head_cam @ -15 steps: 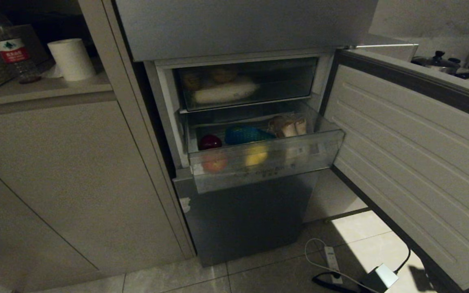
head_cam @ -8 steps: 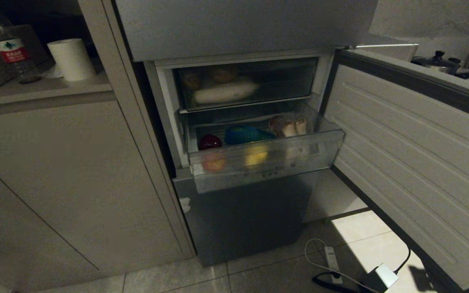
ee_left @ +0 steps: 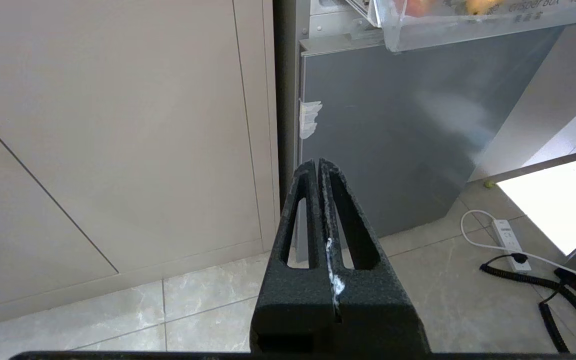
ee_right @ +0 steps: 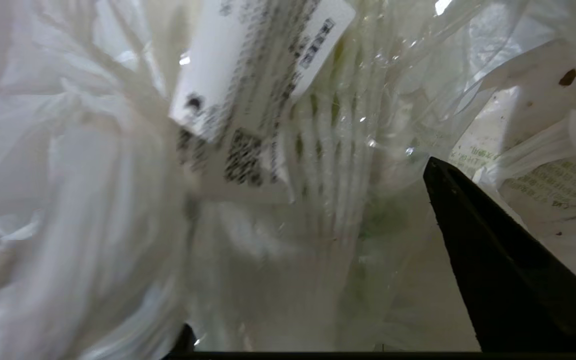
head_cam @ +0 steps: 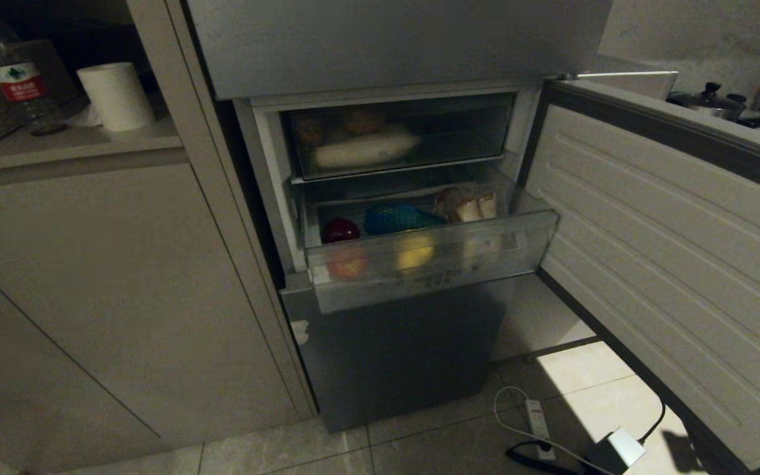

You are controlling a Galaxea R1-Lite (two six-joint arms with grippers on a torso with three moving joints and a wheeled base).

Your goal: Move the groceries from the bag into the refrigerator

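I will lower my right gripper before I close it on the clear-wrapped pack, because in the right wrist view my fingers are still not far enough down around the pack.
The refrigerator [head_cam: 386,356] stands with its middle door [head_cam: 670,264] swung open to the right and a clear drawer [head_cam: 429,264] pulled out. In the drawer lie groceries: a red fruit [head_cam: 340,229], a blue-green pack [head_cam: 396,218] and pale beige lumps [head_cam: 469,203]. Neither arm shows in the head view. My right gripper [ee_right: 308,240] is open inside the crinkly white bag [ee_right: 58,175], its fingers wide apart either side of a clear-wrapped pack with a white printed label [ee_right: 253,75]. My left gripper [ee_left: 318,162] is shut and empty, low before the refrigerator's bottom door [ee_left: 393,135].
Beige cabinets [head_cam: 109,284] stand left of the refrigerator, with a water bottle [head_cam: 14,72] and a paper roll [head_cam: 116,95] on the ledge above. A power strip with cables [head_cam: 538,422] lies on the tiled floor under the open door. A pot [head_cam: 706,99] sits at the far right.
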